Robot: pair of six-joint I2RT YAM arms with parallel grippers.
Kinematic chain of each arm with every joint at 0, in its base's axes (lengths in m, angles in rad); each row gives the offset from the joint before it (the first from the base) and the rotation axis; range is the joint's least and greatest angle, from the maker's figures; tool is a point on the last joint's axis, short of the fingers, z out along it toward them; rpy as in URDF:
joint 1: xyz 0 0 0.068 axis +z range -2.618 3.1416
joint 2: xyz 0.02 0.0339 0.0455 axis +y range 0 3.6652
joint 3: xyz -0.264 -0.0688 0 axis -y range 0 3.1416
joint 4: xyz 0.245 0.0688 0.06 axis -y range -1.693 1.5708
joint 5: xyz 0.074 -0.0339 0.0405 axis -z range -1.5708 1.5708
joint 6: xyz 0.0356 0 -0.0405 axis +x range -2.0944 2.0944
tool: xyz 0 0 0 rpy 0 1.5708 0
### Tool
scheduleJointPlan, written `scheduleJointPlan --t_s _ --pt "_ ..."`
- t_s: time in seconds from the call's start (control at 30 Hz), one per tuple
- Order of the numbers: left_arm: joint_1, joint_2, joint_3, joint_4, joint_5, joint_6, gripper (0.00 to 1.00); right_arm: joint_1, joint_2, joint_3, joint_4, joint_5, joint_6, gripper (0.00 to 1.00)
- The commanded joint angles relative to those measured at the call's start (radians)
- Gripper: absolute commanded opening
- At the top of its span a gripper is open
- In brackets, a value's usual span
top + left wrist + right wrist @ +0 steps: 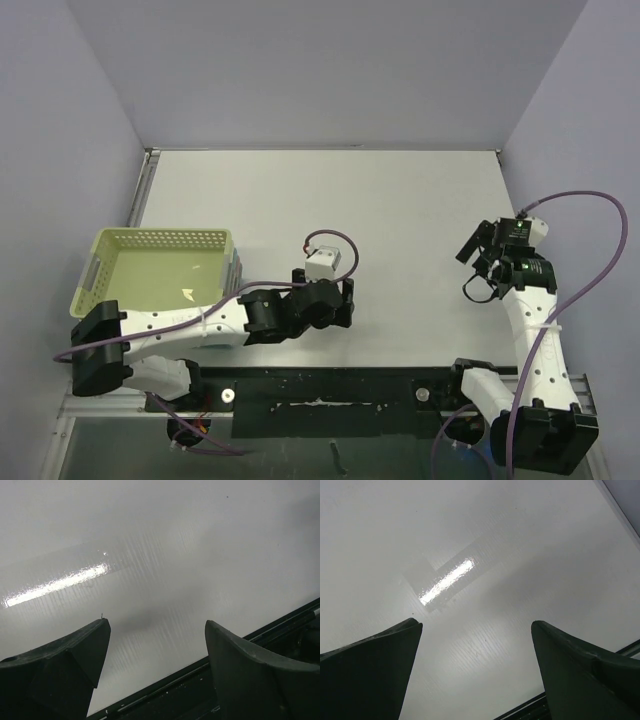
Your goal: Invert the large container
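I need to grab the large container next with my left gripper, by the end of its rim that faces empty table. Then I can bring it out to turn it over.
The large container is a pale green perforated basket [165, 240] standing open side up at the left of the white table. It shows only in the top view. My left arm lies across its near right corner. My left gripper [347, 300] is to the right of the basket, well above bare table near the front edge, open and empty; it also shows in the left wrist view [156, 622]. My right gripper [476, 256] is far to the right, open and empty over bare table; it also shows in the right wrist view [476, 625].
A black strip [330, 385] runs along the table's near edge, between the arm bases. Purple-grey walls close in the left, back and right sides. A metal rail [143, 185] borders the table's left edge behind the basket.
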Motion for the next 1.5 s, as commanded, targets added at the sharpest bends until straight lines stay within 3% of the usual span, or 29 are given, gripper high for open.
scheduleJointPlan --t_s 0.0,0.23,0.37,0.5,0.57,0.67,0.77,1.03,1.13,1.47 --pt "0.0 -0.066 0.023 0.051 -0.059 0.021 0.77 -0.002 -0.036 -0.008 0.044 0.002 0.011 0.98" --pt "0.006 -0.14 0.038 0.037 -0.191 -0.046 0.77 -0.002 -0.072 -0.008 0.066 -0.009 0.003 0.98" --pt "0.007 -0.171 0.078 0.098 -0.178 0.092 0.76 -0.002 -0.076 -0.023 0.069 -0.032 0.022 0.98" --pt "0.005 -0.141 0.22 0.011 -0.26 0.251 0.76 0.0 -0.085 -0.023 0.079 -0.069 0.022 0.98" --pt "0.022 -0.107 0.333 -0.109 -0.28 0.337 0.77 0.002 -0.099 -0.028 0.092 -0.079 0.02 0.98" --pt "0.114 -0.021 0.569 -0.5 -0.342 0.259 0.76 0.006 -0.11 -0.03 0.095 -0.076 0.021 0.97" --pt "0.153 -0.027 0.671 -0.664 -0.419 0.202 0.74 0.007 -0.108 -0.026 0.087 -0.055 0.02 0.98" --pt "0.418 -0.232 0.595 -0.824 -0.193 0.152 0.76 0.008 -0.1 -0.039 0.079 -0.042 0.061 0.98" --pt "0.457 -0.248 0.54 -0.886 -0.141 0.131 0.75 0.008 -0.092 -0.045 0.099 -0.066 0.077 0.98" --pt "0.524 -0.223 0.398 -0.873 0.003 0.156 0.41 0.009 -0.036 -0.029 0.107 -0.082 0.102 0.98"
